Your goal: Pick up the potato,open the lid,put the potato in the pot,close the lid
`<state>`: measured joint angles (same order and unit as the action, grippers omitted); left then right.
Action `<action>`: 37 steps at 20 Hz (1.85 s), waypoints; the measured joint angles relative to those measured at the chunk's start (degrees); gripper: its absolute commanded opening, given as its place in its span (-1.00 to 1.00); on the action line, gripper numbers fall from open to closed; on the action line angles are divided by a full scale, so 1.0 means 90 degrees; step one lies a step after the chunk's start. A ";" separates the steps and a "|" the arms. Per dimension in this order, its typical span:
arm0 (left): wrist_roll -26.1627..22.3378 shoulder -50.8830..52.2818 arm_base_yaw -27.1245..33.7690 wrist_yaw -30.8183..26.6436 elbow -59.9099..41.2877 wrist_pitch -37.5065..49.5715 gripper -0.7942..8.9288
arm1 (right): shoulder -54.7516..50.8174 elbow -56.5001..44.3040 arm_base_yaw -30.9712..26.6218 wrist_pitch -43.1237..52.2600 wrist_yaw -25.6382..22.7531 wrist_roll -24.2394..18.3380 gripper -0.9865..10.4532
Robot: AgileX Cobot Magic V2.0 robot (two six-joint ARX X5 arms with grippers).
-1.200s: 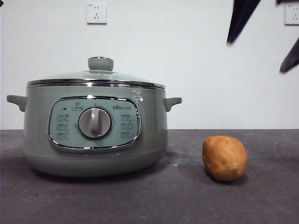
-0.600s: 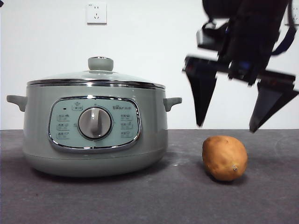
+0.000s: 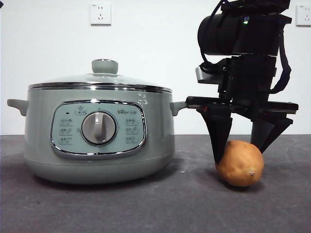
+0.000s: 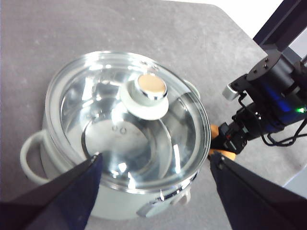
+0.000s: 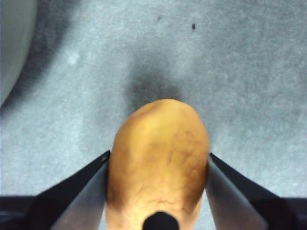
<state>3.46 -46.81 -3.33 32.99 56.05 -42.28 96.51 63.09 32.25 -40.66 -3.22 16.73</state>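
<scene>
The left gripper picks up the glass lid by its round knob next, which opens the pot for the potato point(image 3: 240, 165).
The orange-brown potato point(image 3: 240, 165) lies on the dark table, right of the pot point(image 3: 39, 141). My right gripper point(image 3: 240, 156) has come down from above, and its two black jaws press the potato's two sides. The right wrist view shows both jaws touching the potato point(image 5: 158, 153). The potato still rests on the table. The glass lid point(image 3: 97, 79) with its pale green knob point(image 3: 104, 65) sits shut on the pot. My left gripper point(image 4: 153, 191) hovers open and empty high up to the left of the pot point(image 4: 110, 134), and the left wrist view also shows the right arm point(image 4: 268, 91).
The pot's right side handle point(image 3: 179, 106) is close to the right gripper's left jaw. The dark table point(image 3: 146, 208) runs back to a white wall with two sockets point(image 3: 100, 13). The left arm shows only as a black tip at the top left corner point(image 3: 1, 4).
My right gripper dropped from the top right corner onto the potato and its jaws narrowed onto it. The potato shifted slightly right and turned. The pot and lid did not move.
</scene>
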 measured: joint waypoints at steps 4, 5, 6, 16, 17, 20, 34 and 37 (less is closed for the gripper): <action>-0.0002 0.0000 0.0000 0.0005 0.0000 -0.0017 -0.06 | -0.0117 0.0000 0.0002 -0.0274 0.0002 0.0000 -0.79; 0.0000 0.0000 0.0000 0.0007 0.0000 -0.0015 -0.06 | -0.0255 0.0002 0.0002 -0.0379 0.0002 0.0002 -0.78; 0.0000 0.0000 -0.0027 0.0007 0.0000 -0.0005 -0.06 | -0.0488 0.0002 0.0002 -0.0500 0.0002 0.0000 -0.78; 0.0357 -0.0588 -0.1345 -0.0738 0.0022 0.1489 -0.06 | -0.3019 0.0002 0.0002 -0.1926 0.0002 0.0073 -0.78; 0.0379 -0.0775 -0.1525 -0.1018 0.0024 0.1639 -0.06 | -0.3218 0.0002 0.0002 -0.2018 0.0002 0.0102 -0.78; 0.0406 -0.1435 -0.2038 -0.1766 0.0024 0.2174 -0.06 | -0.3682 0.0002 0.0002 -0.2307 0.0002 0.0223 -0.78; 0.0005 -0.3407 -0.2710 -0.3152 0.0029 0.3716 -0.10 | -0.4034 0.0002 0.0005 -0.2548 0.0002 0.0430 -0.78; -0.0022 -0.3412 -0.2710 -0.3157 0.0029 0.3733 -0.83 | -0.4034 0.0002 0.0005 -0.2523 0.0002 0.0430 -0.78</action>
<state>3.27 -77.52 -27.73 4.58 56.31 -8.69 60.20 63.11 32.29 -63.37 -3.20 20.60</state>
